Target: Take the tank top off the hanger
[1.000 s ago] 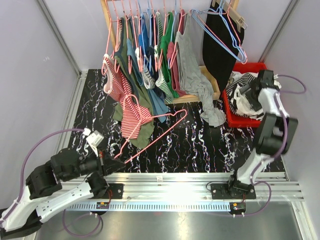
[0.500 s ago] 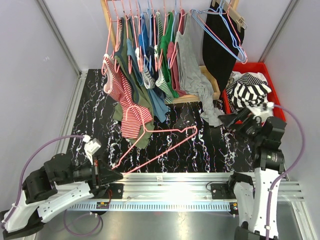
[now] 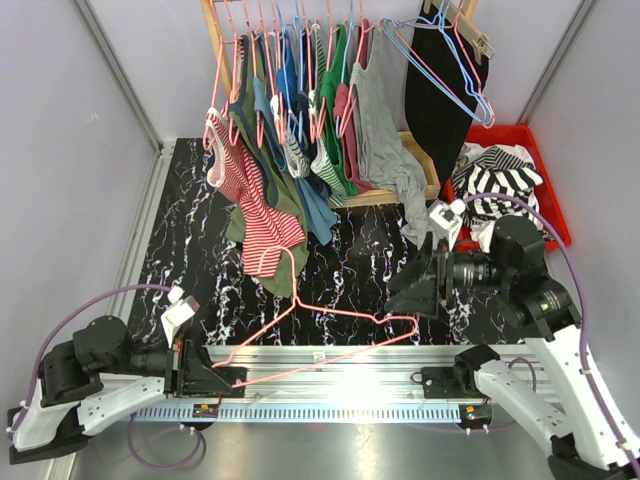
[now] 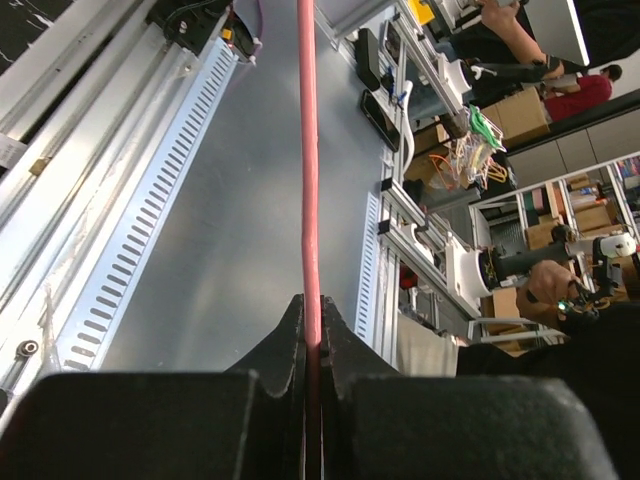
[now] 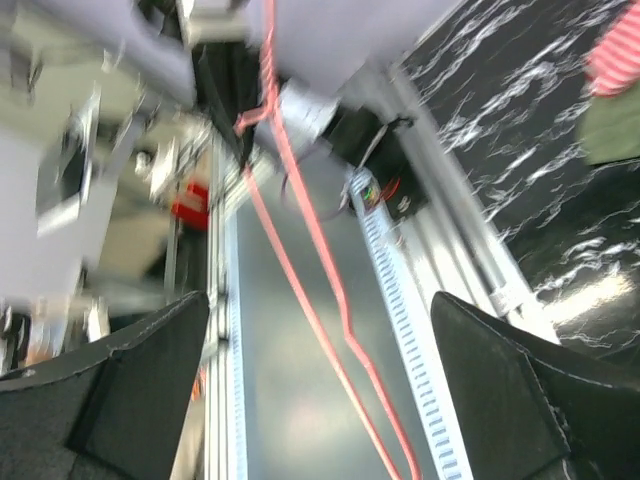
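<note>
I should next grab the pink hanger (image 3: 330,322) with my right gripper by its end away from my left gripper, so the hook stays free to hang on the rack.
The red-and-white striped tank top (image 3: 256,214) hangs at the left of the rack, its lower end low over the table. A pink wire hanger (image 3: 330,322) slants from the tank top's bottom edge down to the near rail. My left gripper (image 3: 216,378) is shut on the hanger's wire (image 4: 308,150) at the rail; in the left wrist view the gripper (image 4: 312,312) pinches it tight. My right gripper (image 3: 403,292) is open just above the hanger's right end. In the blurred right wrist view the hanger (image 5: 320,290) runs between the wide-apart fingers of the gripper (image 5: 322,400), untouched.
A wooden rack (image 3: 213,40) at the back carries several garments on pink and blue hangers. A grey garment (image 3: 400,180) trails onto the black marbled table (image 3: 180,230). A red bin (image 3: 512,135) with striped clothes stands at the right. The aluminium rail (image 3: 330,375) runs along the near edge.
My left gripper pulled the hanger down and back to the near rail. My right arm swung from the red bin to the table's middle, its gripper still open.
</note>
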`<state>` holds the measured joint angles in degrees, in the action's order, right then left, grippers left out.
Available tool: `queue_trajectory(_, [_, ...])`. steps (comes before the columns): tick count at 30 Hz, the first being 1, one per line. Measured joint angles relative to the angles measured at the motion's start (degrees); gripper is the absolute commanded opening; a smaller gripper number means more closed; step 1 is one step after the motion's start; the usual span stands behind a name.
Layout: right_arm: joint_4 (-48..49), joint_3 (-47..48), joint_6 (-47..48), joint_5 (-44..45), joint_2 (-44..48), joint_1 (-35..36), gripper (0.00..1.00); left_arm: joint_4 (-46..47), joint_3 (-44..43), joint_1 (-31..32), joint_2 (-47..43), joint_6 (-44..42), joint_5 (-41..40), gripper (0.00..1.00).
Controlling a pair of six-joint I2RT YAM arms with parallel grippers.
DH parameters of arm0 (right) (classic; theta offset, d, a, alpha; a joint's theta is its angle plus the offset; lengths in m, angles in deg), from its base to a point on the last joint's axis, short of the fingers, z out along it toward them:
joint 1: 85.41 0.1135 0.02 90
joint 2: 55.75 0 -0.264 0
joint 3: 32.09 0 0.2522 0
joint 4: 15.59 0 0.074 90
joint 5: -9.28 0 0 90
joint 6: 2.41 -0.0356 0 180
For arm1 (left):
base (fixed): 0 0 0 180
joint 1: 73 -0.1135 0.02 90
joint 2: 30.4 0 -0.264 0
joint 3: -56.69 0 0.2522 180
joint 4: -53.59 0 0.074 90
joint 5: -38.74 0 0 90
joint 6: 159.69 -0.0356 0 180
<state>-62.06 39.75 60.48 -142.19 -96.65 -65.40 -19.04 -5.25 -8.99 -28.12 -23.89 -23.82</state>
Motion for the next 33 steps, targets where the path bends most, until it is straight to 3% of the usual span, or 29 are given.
queue_trajectory(4, [-6.75, 2.36, 6.40, 2.05, -1.86, 11.15, 1.00, -0.26, -0.09, 1.92, -0.87, 1.31, 0.11, 0.00])
queue_trajectory(11, [-16.31, 3.41, 12.41, 9.86, -5.68, 21.88, 0.98, -0.74, -1.07, 6.60, -1.51, 3.85, -2.58, 0.00])
queue_trajectory(16, [-18.36, 3.41, 13.92, 10.43, -7.76, 25.46, 0.77, -2.32, -2.89, 7.78, -1.55, 4.63, -5.86, 0.00])
queue_trajectory(20, [-19.26, 3.41, 14.43, 9.84, -9.07, 28.41, 0.51, -2.71, -4.26, 8.85, -1.57, 5.29, -8.35, 0.00])
queue_trajectory(22, [-19.50, 3.41, 14.60, 9.57, -9.49, 29.55, 0.44, -2.84, -4.22, 9.33, -1.57, 5.57, -8.94, 0.00])
queue_trajectory(27, [-20.39, 3.41, 15.10, 9.57, -10.16, 30.25, 0.33, -3.21, -4.17, 10.03, -1.92, 5.95, -8.87, 0.00])
queue_trajectory(33, [-20.46, 3.41, 15.47, 9.51, -10.14, 30.27, 0.30, -3.69, -4.17, 10.84, -1.95, 6.34, -9.31, 0.00])
